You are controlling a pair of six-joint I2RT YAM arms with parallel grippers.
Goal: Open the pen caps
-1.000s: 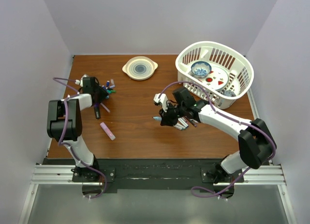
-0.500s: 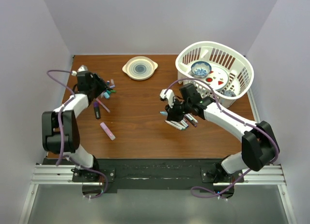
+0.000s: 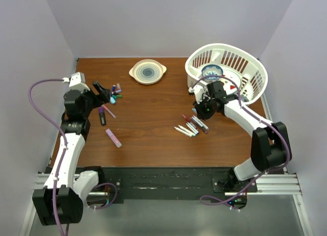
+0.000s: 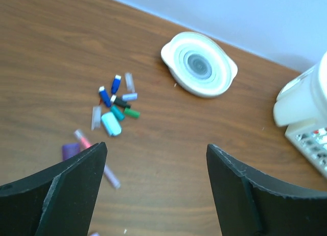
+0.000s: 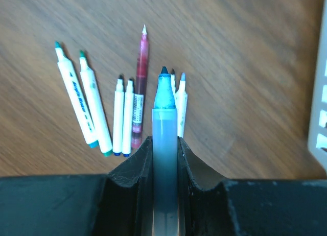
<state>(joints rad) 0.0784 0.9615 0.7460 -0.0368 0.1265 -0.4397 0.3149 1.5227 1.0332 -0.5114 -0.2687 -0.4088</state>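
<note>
The light blue marker (image 5: pixel 164 121) hangs above the end pens of the row and would fall onto them if I opened now, so I need to lower it about 5 cm and move it about 4 cm to the right, to bare wood, with my right gripper before letting go.
The pen caps (image 4: pixel 118 99) lie loose in a small heap at the back left of the table (image 3: pixel 148 108), in blue, black, green, teal and clear; the same pen caps (image 3: pixel 115 93) show from above. A light blue cap (image 4: pixel 111 123) lies at the heap's near edge. My left gripper (image 4: pixel 156 149) hangs open and empty above the wood near them, and from above the left gripper (image 3: pixel 102 92) is just left of the heap. My right gripper (image 5: pixel 164 144) is shut on an uncapped light blue marker (image 5: pixel 164 121), over a row of uncapped pens (image 5: pixel 102 108).
A white lidded dish (image 3: pixel 147 71) stands at the back centre. A white basket (image 3: pixel 258 88) with crockery fills the back right, close behind the right gripper (image 3: pixel 200 109). A dark capped pen (image 3: pixel 102 116) and a lilac one (image 3: pixel 113 138) lie near the left arm.
The left gripper opened wide and drew back and up from the cap heap. The right gripper carried its marker back right, from over the pen row towards the basket.
</note>
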